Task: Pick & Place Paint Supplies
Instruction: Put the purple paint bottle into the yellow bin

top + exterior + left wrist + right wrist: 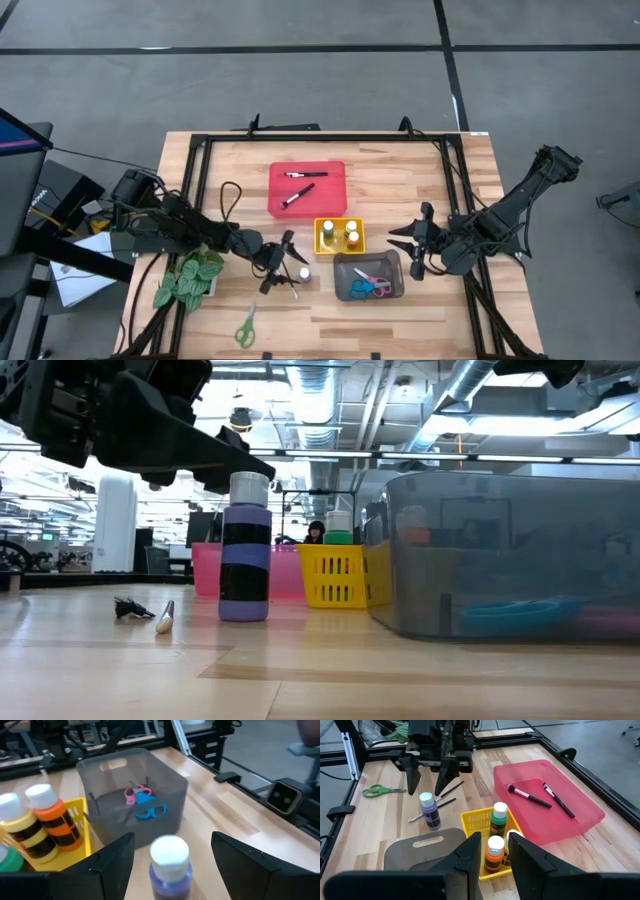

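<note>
My left gripper grabs the purple bottle by its white cap (305, 272) next, to set the bottle among the other paints in the yellow tray (325, 245).
A purple paint bottle (170, 872) with a white cap stands upright on its base on the wooden table (440, 310), just left of the grey tray (390, 262). My left gripper (172, 840) hovers open above and to the left of it, its fingers apart on either side of the cap without touching it. In the right wrist view that gripper (427, 782) hangs over the bottle (430, 815). Dark-handled brushes (447, 802) lie flat on the table by the bottle. My right gripper (408, 247) waits open in the air right of the yellow tray (325, 245).
The red tray (335, 205) holds two brushes, the yellow tray several bottles, the grey tray pink and blue scissors (142, 802). Green scissors (245, 326) lie near the front edge. A leafy plant (190, 278) sits at the left, beside my left arm.
</note>
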`<state>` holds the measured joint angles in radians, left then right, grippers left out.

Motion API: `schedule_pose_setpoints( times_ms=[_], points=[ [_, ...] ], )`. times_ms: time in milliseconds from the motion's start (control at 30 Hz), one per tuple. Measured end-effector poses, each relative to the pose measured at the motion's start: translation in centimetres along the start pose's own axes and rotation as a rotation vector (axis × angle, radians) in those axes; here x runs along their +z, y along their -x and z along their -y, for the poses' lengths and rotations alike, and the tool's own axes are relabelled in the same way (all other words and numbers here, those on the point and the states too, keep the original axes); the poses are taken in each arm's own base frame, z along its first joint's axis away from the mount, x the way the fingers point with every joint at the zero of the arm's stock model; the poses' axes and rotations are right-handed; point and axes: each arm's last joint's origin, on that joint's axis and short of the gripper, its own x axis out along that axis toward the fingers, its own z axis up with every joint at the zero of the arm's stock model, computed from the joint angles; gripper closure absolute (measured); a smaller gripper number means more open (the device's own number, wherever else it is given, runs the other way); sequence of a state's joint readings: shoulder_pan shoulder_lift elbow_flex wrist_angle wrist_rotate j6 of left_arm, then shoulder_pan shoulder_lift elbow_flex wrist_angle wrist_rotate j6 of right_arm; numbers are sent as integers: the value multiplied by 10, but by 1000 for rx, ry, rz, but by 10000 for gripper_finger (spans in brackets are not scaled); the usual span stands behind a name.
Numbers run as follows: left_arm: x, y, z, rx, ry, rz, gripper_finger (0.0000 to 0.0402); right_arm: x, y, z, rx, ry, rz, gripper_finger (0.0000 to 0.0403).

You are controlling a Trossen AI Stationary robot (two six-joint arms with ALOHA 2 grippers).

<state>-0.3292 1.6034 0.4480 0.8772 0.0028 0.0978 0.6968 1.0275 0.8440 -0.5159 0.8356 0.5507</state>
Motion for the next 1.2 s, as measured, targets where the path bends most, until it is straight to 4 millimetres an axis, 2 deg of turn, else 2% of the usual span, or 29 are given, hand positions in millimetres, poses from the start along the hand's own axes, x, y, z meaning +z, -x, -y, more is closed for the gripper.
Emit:
schedule_pose_setpoints(
  times_ms=[167, 333, 500, 600, 800, 1000, 1200],
  points=[
    [6, -6, 0, 9, -1, 6, 146, 0, 0, 0, 0, 0, 0, 309],
    [3, -9, 0, 4, -2, -78, 146, 0, 0, 0, 2, 1, 0, 309],
    [14, -13, -2, 14, 27, -68, 146, 0, 0, 0, 2, 1, 0, 309],
    [13, -18, -2, 0, 52, -173, 146, 0, 0, 0, 2, 1, 0, 309],
    [33, -28, -1, -28, 50, -232, 146, 0, 0, 0, 2, 1, 0, 309],
    [33, -29, -2, -35, 57, -315, 146, 0, 0, 0, 2, 1, 0, 309],
    [32, -29, -2, -35, 62, -324, 159, 0, 0, 0, 2, 2, -1, 309]
  ],
)
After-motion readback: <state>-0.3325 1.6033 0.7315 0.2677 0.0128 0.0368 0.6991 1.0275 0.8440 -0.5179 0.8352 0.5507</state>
